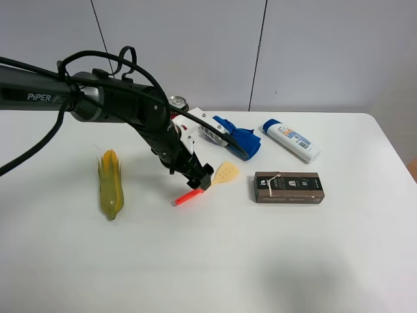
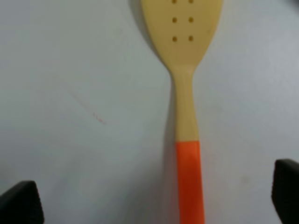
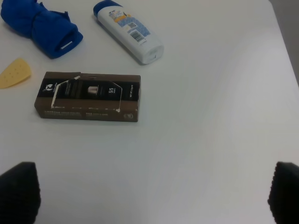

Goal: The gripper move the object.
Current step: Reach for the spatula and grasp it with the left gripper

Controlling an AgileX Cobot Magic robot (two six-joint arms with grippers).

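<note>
My left gripper's fingers are above the spatula's red-orange handle (image 1: 187, 197), so they would miss if I closed them on the spatula (image 1: 225, 173) now. I will first lower my left gripper.
The object, a toy spatula (image 1: 225, 173) with a pale yellow perforated blade and a red-orange handle, lies flat on the white table (image 1: 215, 261). My left gripper (image 1: 201, 179) hangs just above its handle. In the left wrist view the spatula (image 2: 187, 93) lies between the two black fingertips (image 2: 18, 203), which stand wide apart and do not touch it. My right gripper (image 3: 152, 193) is open and empty, out of the exterior high view. The spatula's blade (image 3: 15, 73) shows at the edge of the right wrist view.
A yellow-green corn cob (image 1: 111, 184) lies left of the left gripper. Right of the spatula is a brown box (image 1: 288, 188). Behind it are a blue cloth (image 1: 238, 138), a white bottle (image 1: 291, 139) and a small can (image 1: 177, 102).
</note>
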